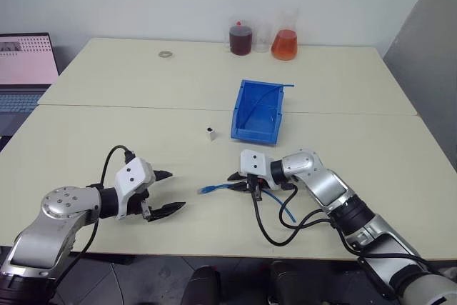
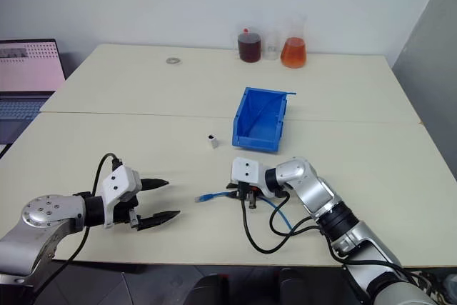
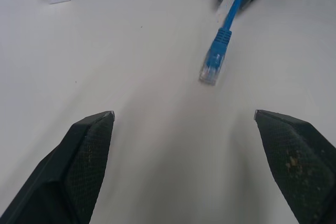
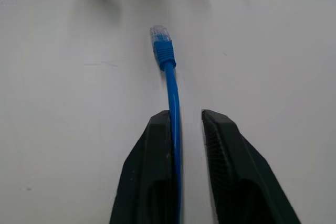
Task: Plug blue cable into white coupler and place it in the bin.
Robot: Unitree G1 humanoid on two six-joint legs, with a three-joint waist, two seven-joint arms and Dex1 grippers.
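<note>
The right gripper's fingers are on either side of the cord, so the left gripper should next take the blue cable by its clear plug [image 1: 203, 190] [image 3: 210, 71], which sticks out free.
The blue cable [image 1: 214, 188] lies on the table with its clear plug [image 4: 160, 34] pointing toward my left gripper. My right gripper [image 1: 237, 182] sits low over the cable; its jaws stand slightly apart, the cord [image 4: 173, 103] running between them against one finger with a gap to the other. My left gripper [image 1: 177, 191] is wide open just above the table, a short way from the plug [image 3: 210, 71]. The white coupler [image 1: 211, 133] stands upright on the table behind both grippers. The blue bin [image 1: 258, 112] is beyond my right gripper, sloped front facing me.
Two flasks, one with dark red liquid [image 1: 241, 38] and one with orange liquid [image 1: 284, 45], stand at the table's far edge. A small ring [image 1: 166, 54] lies far left of them. A laptop [image 1: 25, 62] is at the far left. Black arm cables [image 1: 275, 230] loop near the front edge.
</note>
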